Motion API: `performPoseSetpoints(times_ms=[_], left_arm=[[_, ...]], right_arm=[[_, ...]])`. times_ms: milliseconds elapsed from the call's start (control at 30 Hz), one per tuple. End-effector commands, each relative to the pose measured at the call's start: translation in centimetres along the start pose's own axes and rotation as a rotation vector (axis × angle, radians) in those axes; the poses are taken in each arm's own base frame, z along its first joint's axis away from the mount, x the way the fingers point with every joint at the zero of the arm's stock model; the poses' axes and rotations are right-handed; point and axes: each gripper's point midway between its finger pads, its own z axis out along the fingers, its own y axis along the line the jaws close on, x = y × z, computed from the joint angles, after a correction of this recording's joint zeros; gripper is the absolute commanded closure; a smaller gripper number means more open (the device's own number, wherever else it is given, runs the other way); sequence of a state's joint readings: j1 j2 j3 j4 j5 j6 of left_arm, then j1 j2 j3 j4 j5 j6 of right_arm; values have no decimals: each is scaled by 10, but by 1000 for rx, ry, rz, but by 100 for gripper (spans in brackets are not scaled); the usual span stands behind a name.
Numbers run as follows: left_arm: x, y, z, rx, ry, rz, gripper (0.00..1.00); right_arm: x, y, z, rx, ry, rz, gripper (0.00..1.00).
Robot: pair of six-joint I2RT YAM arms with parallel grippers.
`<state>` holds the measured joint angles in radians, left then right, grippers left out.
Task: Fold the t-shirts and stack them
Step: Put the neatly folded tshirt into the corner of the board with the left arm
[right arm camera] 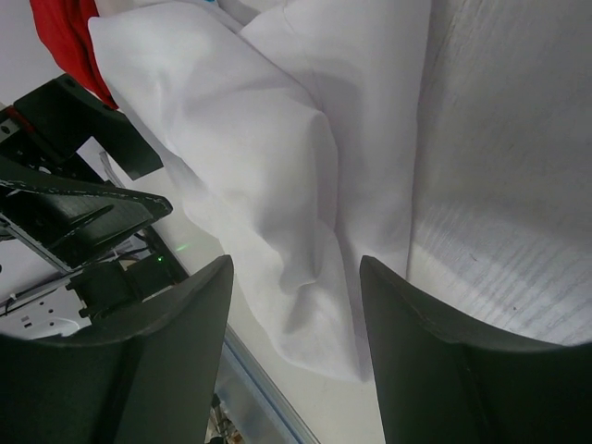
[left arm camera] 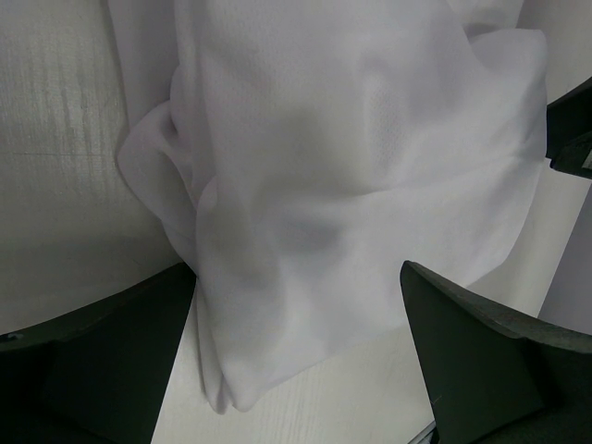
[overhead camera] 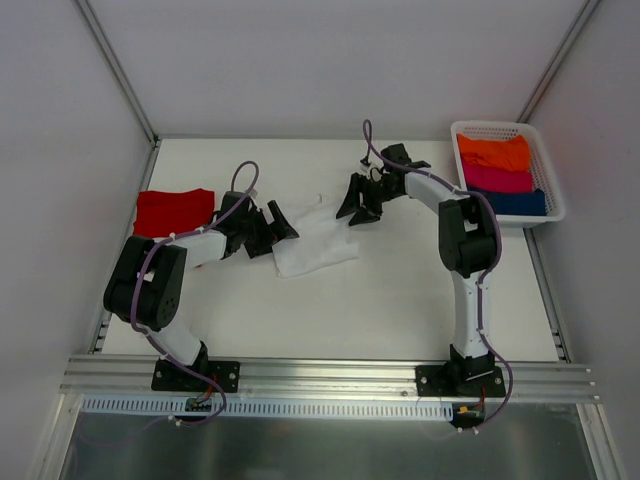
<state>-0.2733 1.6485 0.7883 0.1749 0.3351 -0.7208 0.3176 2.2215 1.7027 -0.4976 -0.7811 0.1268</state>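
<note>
I need to grab the white t-shirt's edge [overhead camera: 350,237] opposite my left gripper with my right gripper next. Then both grippers can stack the shirt on the red t-shirt [overhead camera: 174,211].
The white t-shirt [overhead camera: 312,243] lies crumpled and partly folded at mid table. It fills the left wrist view [left arm camera: 351,166] and shows in the right wrist view [right arm camera: 277,176]. The red t-shirt [overhead camera: 174,211] lies folded flat at the far left; a red corner [right arm camera: 63,37] shows in the right wrist view. My left gripper [overhead camera: 277,229] is open at the white shirt's left edge, and in its wrist view [left arm camera: 301,356] the jaws stand wide apart over a shirt corner. My right gripper [overhead camera: 358,205] is open just above the shirt's upper right edge, with its jaws [right arm camera: 294,342] apart and empty.
A white basket [overhead camera: 552,185] at the far right holds folded orange, pink and blue cloths. Grey walls enclose the table on three sides. A metal rail [overhead camera: 330,375] runs along the near edge by the arm bases.
</note>
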Motion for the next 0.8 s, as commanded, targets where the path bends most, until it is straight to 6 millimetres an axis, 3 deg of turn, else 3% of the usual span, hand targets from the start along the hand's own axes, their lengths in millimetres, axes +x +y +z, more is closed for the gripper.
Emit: performPoseSetpoints(times_ms=[0,400,600,767], left_arm=[[21,35,-3,-122,56,-8,2],[22,35,-7,-120,49,-7,2],[25,37,-12,-124,40,-8,2],[28,38,-14,-124,44,-12,2]], right_arm=[[-6,5,-10,19,-15,-64,39],[15,-20,-10,77,25,-53,39],[20,-31,2,84,56,-33,40],[25,-26,23,62,98,-41,40]])
